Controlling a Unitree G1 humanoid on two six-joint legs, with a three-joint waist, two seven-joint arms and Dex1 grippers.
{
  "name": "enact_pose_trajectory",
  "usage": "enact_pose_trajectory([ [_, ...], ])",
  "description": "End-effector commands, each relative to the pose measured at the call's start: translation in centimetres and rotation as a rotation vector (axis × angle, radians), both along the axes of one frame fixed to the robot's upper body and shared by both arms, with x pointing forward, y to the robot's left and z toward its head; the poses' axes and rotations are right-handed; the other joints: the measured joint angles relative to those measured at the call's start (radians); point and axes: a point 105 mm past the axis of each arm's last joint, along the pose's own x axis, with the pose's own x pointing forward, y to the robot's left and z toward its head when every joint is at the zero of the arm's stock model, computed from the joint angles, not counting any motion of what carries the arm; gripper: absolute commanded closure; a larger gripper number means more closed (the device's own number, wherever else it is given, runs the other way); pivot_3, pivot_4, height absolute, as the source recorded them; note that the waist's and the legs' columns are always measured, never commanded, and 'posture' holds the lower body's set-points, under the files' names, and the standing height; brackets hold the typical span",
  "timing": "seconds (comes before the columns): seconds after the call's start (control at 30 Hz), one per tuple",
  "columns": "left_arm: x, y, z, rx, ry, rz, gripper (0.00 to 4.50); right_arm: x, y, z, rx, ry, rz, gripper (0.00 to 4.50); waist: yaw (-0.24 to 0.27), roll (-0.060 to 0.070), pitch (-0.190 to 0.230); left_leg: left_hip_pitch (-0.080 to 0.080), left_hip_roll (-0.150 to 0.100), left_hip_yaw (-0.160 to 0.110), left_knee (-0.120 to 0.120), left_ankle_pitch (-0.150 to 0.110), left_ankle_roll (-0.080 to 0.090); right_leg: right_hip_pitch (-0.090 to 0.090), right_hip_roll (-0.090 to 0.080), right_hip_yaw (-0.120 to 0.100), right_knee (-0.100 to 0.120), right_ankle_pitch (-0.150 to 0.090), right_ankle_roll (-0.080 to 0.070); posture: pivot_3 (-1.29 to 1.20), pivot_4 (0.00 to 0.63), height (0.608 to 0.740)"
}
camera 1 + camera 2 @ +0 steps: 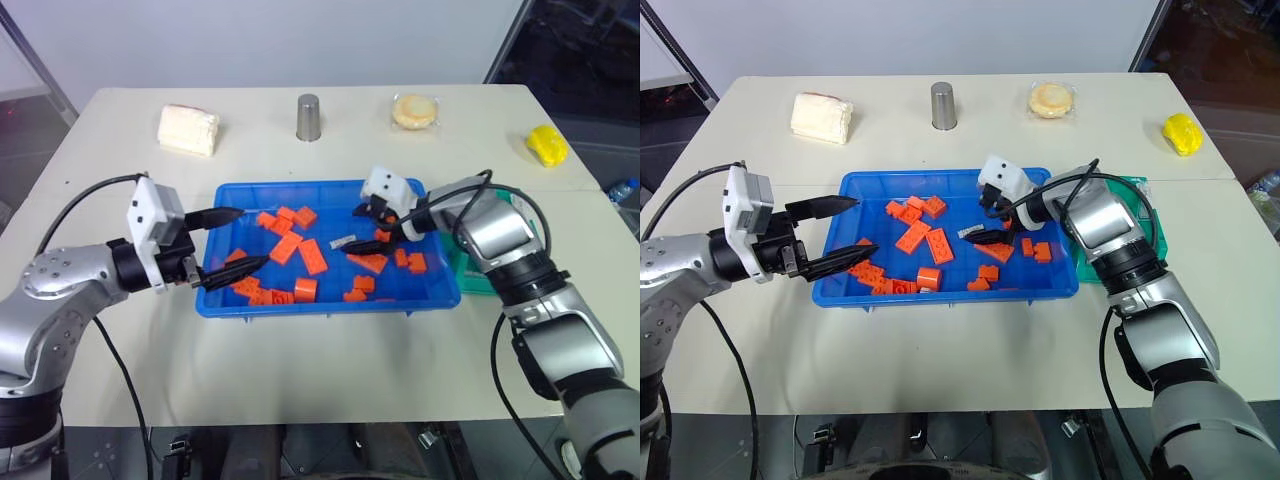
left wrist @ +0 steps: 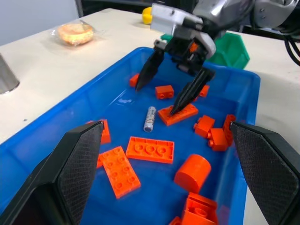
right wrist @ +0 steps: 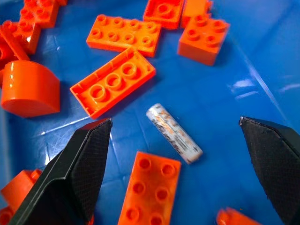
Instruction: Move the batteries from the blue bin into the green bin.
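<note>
The fingers of the right gripper stop above the battery and would miss the battery if they closed now. They need to go lower before they close on it.
One silver-grey battery lies on the floor of the blue bin, among orange blocks, right of its middle. My right gripper is open, pointing down into the bin just above the battery, with one finger on each side of it and nothing held. At the bin's left end my left gripper is open and empty, its fingers reaching over the rim above some blocks. The green bin stands against the blue bin's right side, mostly hidden behind my right arm.
Several orange blocks are scattered in the blue bin. Along the table's far side stand a white packet, a metal cup, a wrapped bun and a yellow object.
</note>
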Motion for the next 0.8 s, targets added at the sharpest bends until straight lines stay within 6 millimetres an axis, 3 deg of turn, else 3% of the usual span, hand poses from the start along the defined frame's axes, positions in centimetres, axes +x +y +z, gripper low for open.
enact_pose_trajectory([
  [0.03, -0.6, -0.1, 1.1, -0.010, -0.051, 0.013, 0.00, 0.8, 1.0, 0.6, -0.013, -0.049, 0.032, 0.04, 0.001, 0.000, 0.000, 0.000, 0.000, 0.000, 0.000, 0.000, 0.000, 0.000, 0.000, 0.000, 0.000, 0.000, 0.000, 0.00, 0.150, 0.740],
  [0.07, -0.6, -0.1, 1.1, -0.012, -0.051, 0.018, 0.00, 1.0, 1.1, 0.2, -0.021, -0.047, 0.033, 0.04, 0.001, 0.000, 0.000, 0.000, 0.000, 0.000, 0.000, 0.000, 0.000, 0.000, 0.000, 0.000, 0.000, 0.000, 0.000, 0.00, 0.150, 0.740],
  [0.17, -0.8, -0.1, 1.0, -0.015, -0.051, 0.025, 0.00, 1.4, 1.0, -1.1, -0.071, -0.032, 0.031, 0.79, 0.001, 0.000, 0.000, 0.000, 0.000, 0.000, 0.000, 0.000, 0.000, 0.000, 0.000, 0.000, 0.000, 0.000, 0.000, 0.00, 0.150, 0.740],
  [0.4, -0.9, -0.1, 1.2, -0.016, -0.056, 0.038, 0.00, 1.2, 1.0, -1.8, -0.094, -0.026, 0.062, 4.44, 0.000, 0.000, 0.000, 0.000, 0.000, 0.000, 0.000, 0.000, 0.000, 0.000, 0.000, 0.000, 0.000, 0.000, 0.000, 0.00, 0.150, 0.740],
  [0.57, -0.6, -0.1, 1.3, -0.017, -0.059, 0.028, 0.00, 2.0, 1.1, 0.3, -0.067, -0.108, 0.032, 4.43, 0.000, 0.000, 0.000, 0.001, 0.000, 0.000, 0.000, 0.000, 0.000, 0.000, 0.000, 0.000, 0.000, 0.000, 0.000, 0.00, 0.150, 0.740],
  [0.73, 0.6, -0.2, 2.8, -0.136, -0.074, 0.010, 0.00, 3.5, 0.1, 7.5, 0.050, -0.264, -0.072, 4.43, 0.002, 0.000, 0.000, 0.000, 0.000, 0.000, 0.000, 0.001, -0.001, 0.000, 0.000, 0.000, 0.000, 0.000, 0.000, 0.00, 0.150, 0.740],
  [0.8, 1.7, -0.6, 3.2, -0.138, -0.092, -0.015, 0.00, 3.2, -2.3, 11.4, 0.071, -0.349, -0.140, 4.43, 0.008, 0.000, 0.000, 0.000, 0.000, 0.000, 0.000, 0.001, -0.002, 0.000, 0.000, 0.000, 0.001, 0.000, 0.000, 0.00, 0.150, 0.740],
])
